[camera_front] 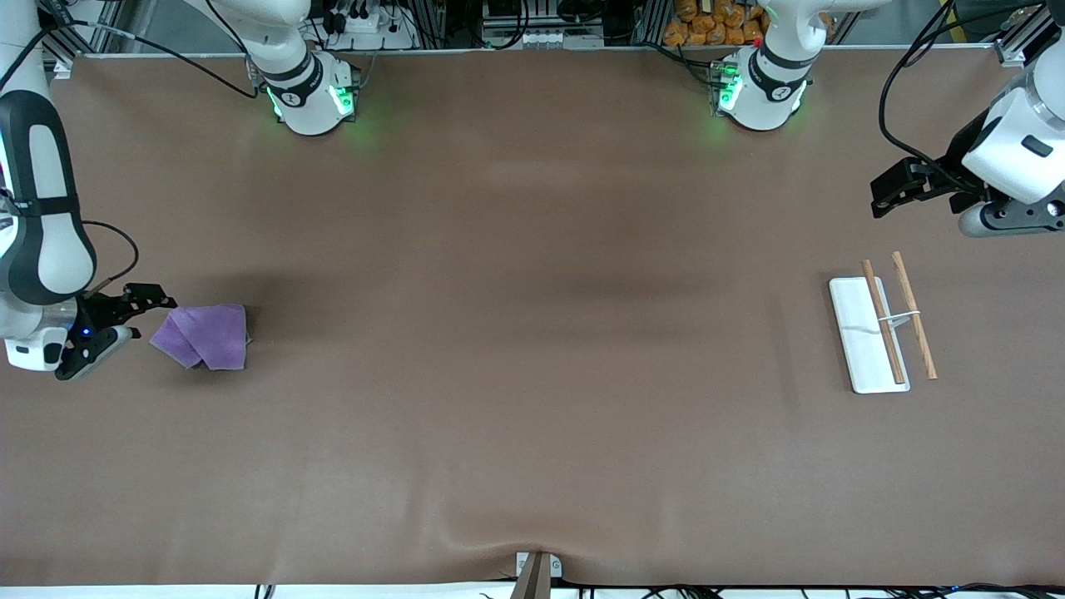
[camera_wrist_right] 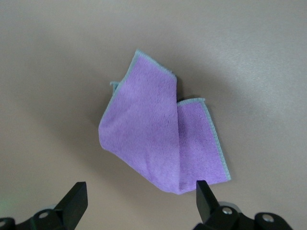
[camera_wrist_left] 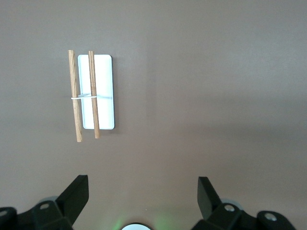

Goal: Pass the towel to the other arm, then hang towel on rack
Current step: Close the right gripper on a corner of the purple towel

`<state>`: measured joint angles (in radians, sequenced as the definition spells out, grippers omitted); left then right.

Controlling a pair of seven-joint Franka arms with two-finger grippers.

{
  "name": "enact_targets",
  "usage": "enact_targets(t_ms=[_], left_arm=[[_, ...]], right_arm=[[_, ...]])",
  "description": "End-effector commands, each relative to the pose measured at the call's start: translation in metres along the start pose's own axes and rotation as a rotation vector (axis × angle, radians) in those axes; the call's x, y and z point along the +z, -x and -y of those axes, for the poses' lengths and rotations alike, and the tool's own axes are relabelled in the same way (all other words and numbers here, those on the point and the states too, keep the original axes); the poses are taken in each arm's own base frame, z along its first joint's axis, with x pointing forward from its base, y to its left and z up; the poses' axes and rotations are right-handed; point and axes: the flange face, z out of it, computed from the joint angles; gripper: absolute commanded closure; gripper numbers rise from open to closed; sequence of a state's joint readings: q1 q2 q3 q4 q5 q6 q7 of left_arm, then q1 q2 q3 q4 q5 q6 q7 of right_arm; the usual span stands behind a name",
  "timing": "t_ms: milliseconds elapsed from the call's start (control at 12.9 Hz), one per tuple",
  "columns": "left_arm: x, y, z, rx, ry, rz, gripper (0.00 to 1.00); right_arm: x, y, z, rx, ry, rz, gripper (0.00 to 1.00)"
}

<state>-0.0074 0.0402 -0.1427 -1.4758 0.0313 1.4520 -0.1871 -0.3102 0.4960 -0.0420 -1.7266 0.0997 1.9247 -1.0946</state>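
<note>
I should next use my right gripper to grab the purple towel (camera_front: pixel 208 339) by its folded edge (camera_front: pixel 204 313), so that I can pass the towel to the other arm.
The purple towel (camera_front: pixel 204 335) lies crumpled and partly folded on the brown table at the right arm's end; it also shows in the right wrist view (camera_wrist_right: pixel 163 139). My right gripper (camera_front: pixel 143 314) is open and empty, low over the table right beside the towel, and no corner of the towel reaches between its fingers (camera_wrist_right: pixel 140 188). The rack (camera_front: pixel 882 324), a white base with two wooden rods, stands at the left arm's end and shows in the left wrist view (camera_wrist_left: pixel 91 96). My left gripper (camera_front: pixel 880 195) is open and empty (camera_wrist_left: pixel 142 184), up over bare table beside the rack.
The two arm bases (camera_front: pixel 312 96) (camera_front: pixel 757 91) stand along the table's edge farthest from the front camera, with cables and clutter past them. A small metal mount (camera_front: pixel 537 574) sits at the edge nearest that camera. The brown mat (camera_front: pixel 532 333) is bare between towel and rack.
</note>
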Motion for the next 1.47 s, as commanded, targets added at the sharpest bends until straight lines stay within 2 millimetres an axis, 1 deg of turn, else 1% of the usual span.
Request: enact_targets(t_ms=[0, 77, 232, 310, 387, 620, 697, 852, 929, 1007, 1084, 1162, 1239, 1316, 1394], left_arm=[[0.003, 0.001, -0.001, 0.005, 0.000, 0.013, 0.00], [0.003, 0.001, -0.002, 0.007, 0.000, 0.013, 0.00], [0.002, 0.001, -0.002, 0.007, 0.000, 0.010, 0.00], [0.002, 0.001, -0.002, 0.007, 0.000, 0.010, 0.00], [0.002, 0.001, -0.002, 0.007, 0.000, 0.010, 0.00], [0.002, 0.001, -0.002, 0.007, 0.001, 0.008, 0.00], [0.001, 0.001, -0.002, 0.007, 0.001, 0.007, 0.00], [0.001, 0.001, -0.002, 0.007, 0.001, 0.007, 0.00], [0.001, 0.001, -0.002, 0.007, 0.001, 0.007, 0.00], [0.001, 0.001, -0.001, 0.005, 0.001, 0.007, 0.00], [0.001, 0.001, -0.001, 0.005, 0.001, 0.007, 0.00], [0.001, 0.001, -0.001, 0.005, 0.001, 0.007, 0.00], [0.001, 0.001, -0.001, 0.005, 0.001, 0.007, 0.00], [0.001, 0.001, -0.001, 0.005, 0.001, 0.007, 0.00], [0.001, 0.001, -0.001, 0.005, 0.001, 0.007, 0.00]], right_arm=[[0.026, 0.019, -0.019, -0.167, -0.051, -0.061, 0.00], [0.039, 0.030, -0.023, -0.204, -0.052, -0.076, 0.01], [0.071, 0.039, -0.016, -0.198, -0.070, -0.095, 0.02], [0.080, 0.039, -0.015, -0.220, -0.048, -0.101, 0.04], [0.081, 0.040, -0.016, -0.252, -0.031, -0.104, 0.12], [0.082, 0.040, -0.017, -0.269, -0.021, -0.106, 0.33], [0.081, 0.040, -0.018, -0.272, -0.007, -0.109, 0.34], [0.089, 0.045, -0.021, -0.303, 0.013, -0.123, 0.34], [0.092, 0.047, -0.021, -0.309, 0.014, -0.130, 0.38], [0.093, 0.047, -0.021, -0.318, 0.018, -0.131, 0.52], [0.093, 0.046, -0.021, -0.324, 0.016, -0.131, 0.77], [0.093, 0.044, -0.019, -0.327, 0.016, -0.130, 0.91], [0.093, 0.044, -0.020, -0.324, 0.013, -0.130, 1.00], [0.092, 0.043, -0.019, -0.315, 0.008, -0.129, 1.00], [0.091, 0.038, -0.015, -0.322, -0.002, -0.125, 1.00]])
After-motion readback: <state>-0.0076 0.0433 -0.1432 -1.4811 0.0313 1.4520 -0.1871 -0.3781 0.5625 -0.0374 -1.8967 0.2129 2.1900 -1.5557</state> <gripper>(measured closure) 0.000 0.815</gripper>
